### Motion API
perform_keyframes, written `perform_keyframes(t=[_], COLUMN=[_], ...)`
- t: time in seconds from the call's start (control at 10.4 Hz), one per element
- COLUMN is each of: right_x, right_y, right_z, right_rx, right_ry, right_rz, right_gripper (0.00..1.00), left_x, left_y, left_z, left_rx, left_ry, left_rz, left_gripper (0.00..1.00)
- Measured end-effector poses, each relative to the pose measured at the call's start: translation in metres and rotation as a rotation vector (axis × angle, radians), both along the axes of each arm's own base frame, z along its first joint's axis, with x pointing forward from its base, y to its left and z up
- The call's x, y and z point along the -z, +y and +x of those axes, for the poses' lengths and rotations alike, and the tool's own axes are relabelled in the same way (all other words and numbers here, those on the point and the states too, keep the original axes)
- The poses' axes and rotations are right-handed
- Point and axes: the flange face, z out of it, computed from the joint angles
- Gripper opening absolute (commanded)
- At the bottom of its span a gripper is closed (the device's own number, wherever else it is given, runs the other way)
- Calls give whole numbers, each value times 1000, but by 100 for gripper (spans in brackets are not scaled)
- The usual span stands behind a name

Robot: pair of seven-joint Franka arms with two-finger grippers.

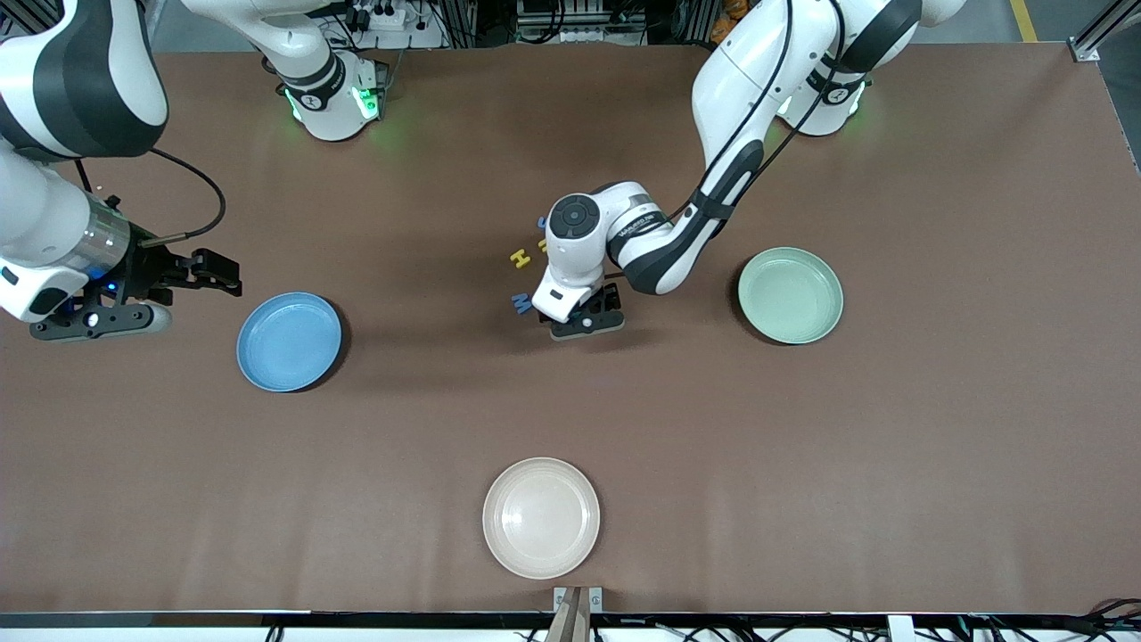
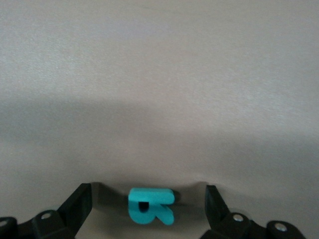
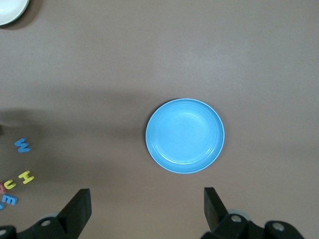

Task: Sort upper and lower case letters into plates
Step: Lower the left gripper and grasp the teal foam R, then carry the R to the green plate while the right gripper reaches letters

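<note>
My left gripper takes hold of the teal R by its top and leg ends next, to sort it into the mint green plate [image 1: 790, 295].
A teal letter [image 2: 149, 205] lies flat on the table between the spread fingers of my left gripper [image 2: 148, 191], which is open and low over it; neither finger touches it. In the front view the left gripper [image 1: 586, 323] hides that letter. Beside the hand lie a yellow H [image 1: 520, 258], a blue letter [image 1: 521, 303] and two more small letters [image 1: 541, 232]. My right gripper [image 1: 223, 275] hangs open and empty above the table beside the blue plate [image 1: 289, 341], toward the right arm's end. The mint green plate [image 1: 790, 295] holds nothing, and so does the blue plate [image 3: 185, 135].
A cream-white plate [image 1: 541, 517] sits near the front edge of the table, nearer the camera than the letters. The right wrist view also shows a blue W [image 3: 22, 145], a yellow H [image 3: 26, 176] and a blue letter [image 3: 9, 200] on the brown mat.
</note>
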Motion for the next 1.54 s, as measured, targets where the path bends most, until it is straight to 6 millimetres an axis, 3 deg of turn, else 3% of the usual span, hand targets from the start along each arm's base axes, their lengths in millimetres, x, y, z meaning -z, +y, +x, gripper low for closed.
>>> perform_keyframes(t=[0.48, 0.77, 1.25, 1.54], right_x=[5, 10, 23, 29], right_y=[-1, 0, 3, 18], right_z=[2, 3, 6, 3], right_rx=[2, 2, -4, -10], right_ry=[8, 17, 39, 54], right_rz=[0, -1, -3, -5], right_gripper=[100, 100, 100, 100], left_x=[2, 2, -6, -8], left_y=[1, 1, 0, 1], left_z=[-1, -1, 1, 1], left_rx=[-19, -71, -98, -104], left_ry=[11, 20, 24, 28], left_rz=[-2, -12, -26, -27], left_gripper=[96, 68, 53, 47])
